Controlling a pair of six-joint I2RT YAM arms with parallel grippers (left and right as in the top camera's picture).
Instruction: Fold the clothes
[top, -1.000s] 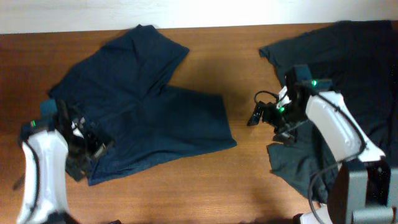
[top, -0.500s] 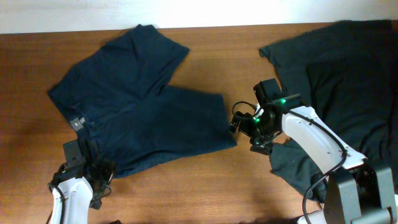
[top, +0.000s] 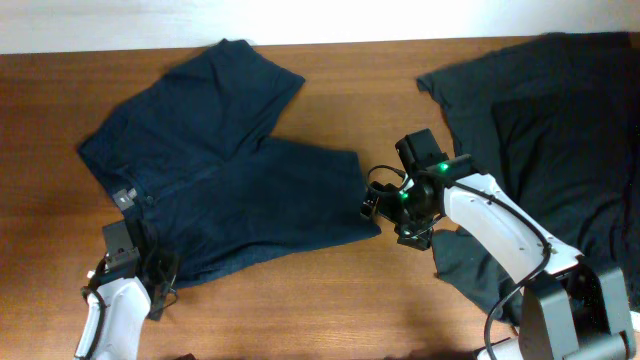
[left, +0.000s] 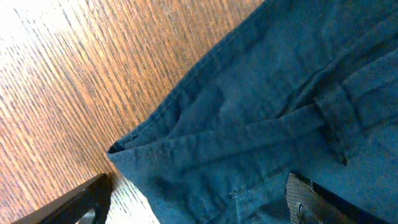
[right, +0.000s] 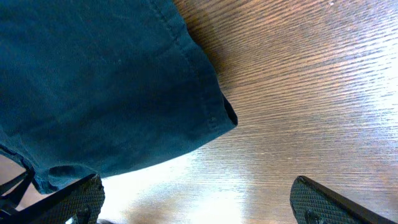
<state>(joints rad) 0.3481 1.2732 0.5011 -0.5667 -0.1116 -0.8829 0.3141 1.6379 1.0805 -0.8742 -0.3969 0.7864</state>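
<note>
I need to fold the near leg over, so I should next grab the near leg's hem corner of the trousers (top: 225, 170), opposite the waistband corner, with my right gripper.
The navy blue shorts-like trousers (top: 225, 170) lie spread flat on the table's left half, with the waistband at the lower left. My left gripper (top: 150, 268) is open and straddles the waistband corner (left: 186, 149); fabric lies between its fingers. My right gripper (top: 372, 205) is open just beside the hem corner (right: 217, 106) of the right leg, above bare wood. The charcoal-black T-shirt (top: 550, 130) lies crumpled at the right, partly under my right arm.
The wooden table (top: 340, 300) runs under everything. A pale wall strip borders the far edge. Bare wood shows between the two garments and along the front.
My right gripper moved left from the T-shirt to the trousers' right hem corner. My left arm drew back toward the front edge, and its gripper now sits at the waistband corner.
</note>
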